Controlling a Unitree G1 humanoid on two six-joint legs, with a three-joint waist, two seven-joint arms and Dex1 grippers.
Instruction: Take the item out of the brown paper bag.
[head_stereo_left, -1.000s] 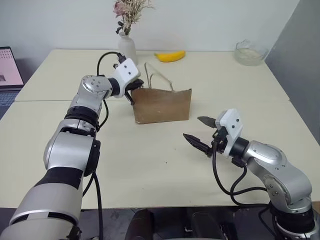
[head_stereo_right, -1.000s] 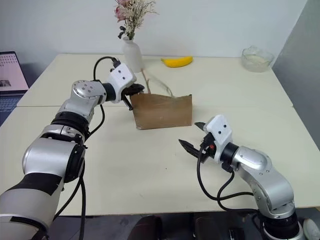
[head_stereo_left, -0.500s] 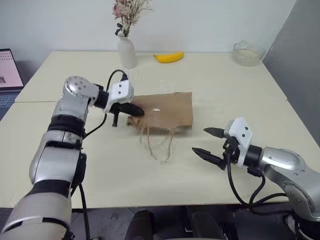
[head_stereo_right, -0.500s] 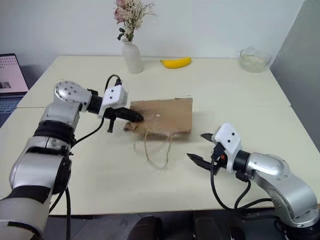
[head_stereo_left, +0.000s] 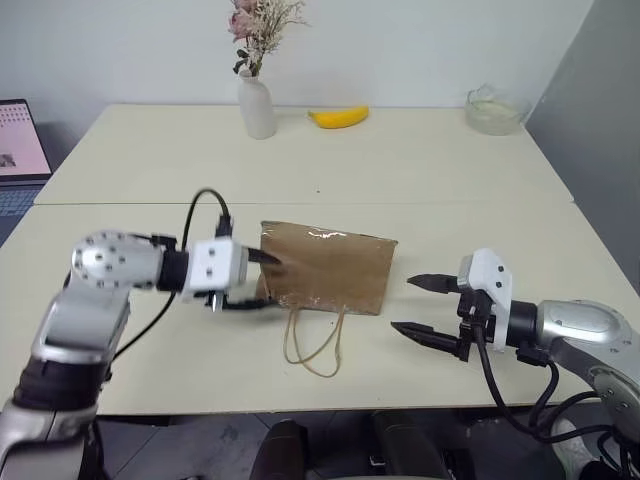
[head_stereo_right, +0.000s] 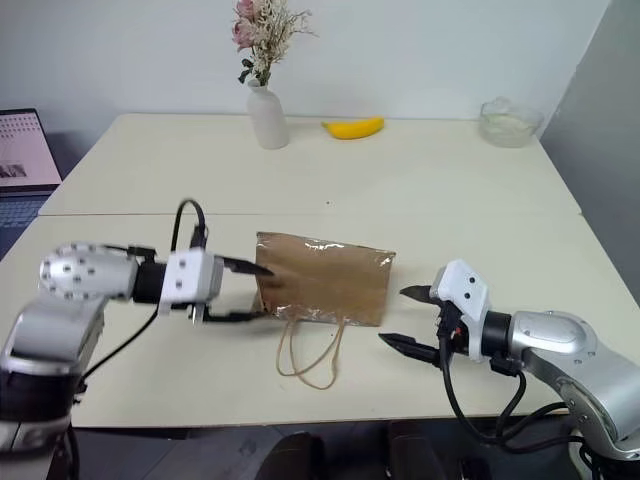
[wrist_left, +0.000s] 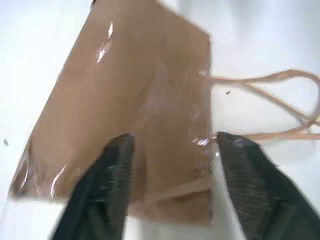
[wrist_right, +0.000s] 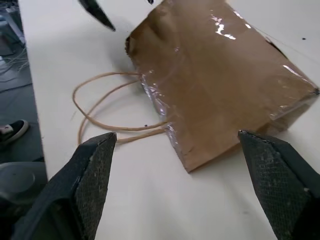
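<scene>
The bag's broad body (head_stereo_left: 330, 265) lies flat and is spread wider than my fingers, so my left gripper will next pick up the bag by its thin loop handle (head_stereo_left: 296, 343).
The brown paper bag (head_stereo_left: 330, 270) lies flat on the cream table (head_stereo_left: 420, 170), its mouth and thin loop handles (head_stereo_left: 315, 345) toward the near edge. The item is hidden. My left gripper (head_stereo_left: 258, 280) is open at the bag's left edge, pointing right. One finger reaches over that edge and the other lies by the near left corner. In the left wrist view the bag (wrist_left: 135, 115) sits just beyond the spread fingers (wrist_left: 112, 170). My right gripper (head_stereo_left: 405, 305) is open and empty, just right of the bag, pointing at it. The right wrist view shows bag (wrist_right: 220, 75) and handles (wrist_right: 110, 110).
At the table's far side stand a white vase of dried flowers (head_stereo_left: 256, 105), a yellow banana (head_stereo_left: 338, 116) and a glass bowl (head_stereo_left: 492, 108). A laptop (head_stereo_left: 20, 140) sits off the far left. The bag's handles lie close to the table's near edge.
The bag, upright a second ago, was tipped flat and dragged toward the near edge by my left gripper, which has now opened. My right gripper drew back a little.
</scene>
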